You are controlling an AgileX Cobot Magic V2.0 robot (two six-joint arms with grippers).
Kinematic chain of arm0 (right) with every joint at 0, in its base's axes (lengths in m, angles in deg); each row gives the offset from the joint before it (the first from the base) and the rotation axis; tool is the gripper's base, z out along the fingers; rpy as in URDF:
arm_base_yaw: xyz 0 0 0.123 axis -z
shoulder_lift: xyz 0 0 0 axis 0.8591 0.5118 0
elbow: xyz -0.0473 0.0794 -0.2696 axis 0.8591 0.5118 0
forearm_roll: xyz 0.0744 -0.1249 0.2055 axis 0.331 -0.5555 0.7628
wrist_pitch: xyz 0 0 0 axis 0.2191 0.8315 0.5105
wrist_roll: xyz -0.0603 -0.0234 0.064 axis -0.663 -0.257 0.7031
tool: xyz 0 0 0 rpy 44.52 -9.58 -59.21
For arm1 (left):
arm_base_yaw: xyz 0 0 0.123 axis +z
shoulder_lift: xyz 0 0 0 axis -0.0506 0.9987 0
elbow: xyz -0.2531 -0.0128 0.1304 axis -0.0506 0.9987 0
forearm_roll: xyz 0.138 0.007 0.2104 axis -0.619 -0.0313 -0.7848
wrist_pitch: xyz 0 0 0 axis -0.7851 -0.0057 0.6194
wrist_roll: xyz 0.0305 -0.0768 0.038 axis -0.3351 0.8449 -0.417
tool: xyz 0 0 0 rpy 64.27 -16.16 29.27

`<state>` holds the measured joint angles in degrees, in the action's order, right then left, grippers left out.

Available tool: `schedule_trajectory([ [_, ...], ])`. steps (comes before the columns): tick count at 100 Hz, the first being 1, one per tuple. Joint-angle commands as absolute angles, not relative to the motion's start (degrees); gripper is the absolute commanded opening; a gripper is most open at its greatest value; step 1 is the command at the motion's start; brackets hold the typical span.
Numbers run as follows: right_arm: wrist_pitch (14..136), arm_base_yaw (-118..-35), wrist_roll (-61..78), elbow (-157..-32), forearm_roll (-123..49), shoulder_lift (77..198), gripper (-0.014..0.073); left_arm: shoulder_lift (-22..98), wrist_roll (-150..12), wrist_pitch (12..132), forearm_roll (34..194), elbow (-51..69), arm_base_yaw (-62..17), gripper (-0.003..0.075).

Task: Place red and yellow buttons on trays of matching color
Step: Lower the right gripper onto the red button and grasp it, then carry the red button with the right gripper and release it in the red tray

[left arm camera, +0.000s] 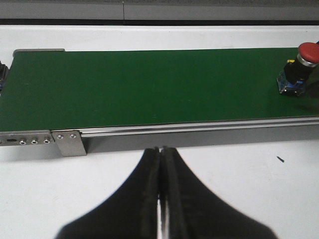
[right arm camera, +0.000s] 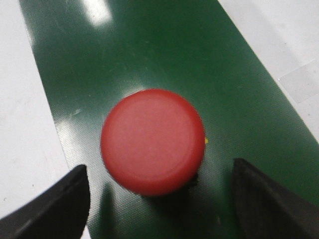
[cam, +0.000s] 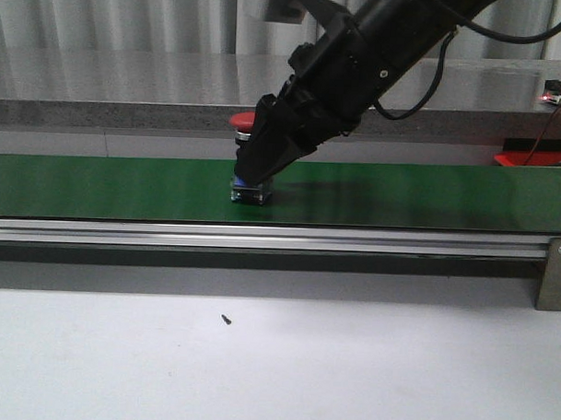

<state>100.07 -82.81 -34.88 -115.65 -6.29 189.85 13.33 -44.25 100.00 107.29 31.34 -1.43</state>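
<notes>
The fingers of my right gripper reach down around the red button, so it is time to close on it now.
A red button [cam: 241,122] with a blue and grey base stands upright on the green belt [cam: 97,185]. My right gripper [cam: 254,180] is lowered over it, open. In the right wrist view the red button's cap [right arm camera: 152,141] lies between the two dark fingertips [right arm camera: 65,199], with a gap on each side. The left wrist view shows the red button [left arm camera: 307,51] near the belt's middle. My left gripper [left arm camera: 162,149] is shut and empty above the white table, just short of the belt's rail. A red tray [cam: 526,159] shows partly at the right. No yellow button or yellow tray is in view.
The belt's metal rail [cam: 261,237] and end bracket [cam: 557,273] run along its near side. A grey ledge [cam: 128,85] lies behind the belt. A small circuit board with wires [cam: 556,93] sits at the back right. A dark object [left arm camera: 2,74] is at the belt's other end.
</notes>
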Motion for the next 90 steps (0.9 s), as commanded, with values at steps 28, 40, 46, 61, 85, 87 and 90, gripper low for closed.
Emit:
schedule_trajectory([
  [28, 98.81, -82.79, -35.89, -117.51, -2.69, 187.53, 0.0437, 13.43, -44.3, 96.06, 108.29, 29.85, -1.92, -0.002],
  [40, 97.63, -82.79, -35.84, -117.51, -2.69, 187.53, 0.0251, 13.43, -44.3, 96.06, 108.29, 29.85, -1.92, -0.002],
  [46, 96.77, -82.79, -35.84, -117.51, -2.69, 187.53, 0.0183, 13.43, -44.3, 96.06, 108.29, 29.85, -1.92, -0.002],
  [61, 96.04, -82.79, -35.84, -117.51, -2.11, 187.18, 0.0087, 13.43, -44.3, 96.06, 108.29, 29.85, -1.92, -0.002],
  [85, 96.13, -80.46, -35.79, -117.51, -1.88, 183.06, 0.0087, 13.43, -44.3, 96.06, 108.29, 29.85, -1.92, -0.002],
  [87, 96.13, -79.92, -35.79, -117.51, -1.76, 182.6, 0.0087, 13.43, -44.3, 96.06, 108.29, 29.85, -1.92, -0.002],
  [90, 96.07, -78.92, -35.79, -117.51, -1.7, 181.88, 0.0087, 13.43, -44.3, 96.06, 108.29, 29.85, -1.92, -0.002],
])
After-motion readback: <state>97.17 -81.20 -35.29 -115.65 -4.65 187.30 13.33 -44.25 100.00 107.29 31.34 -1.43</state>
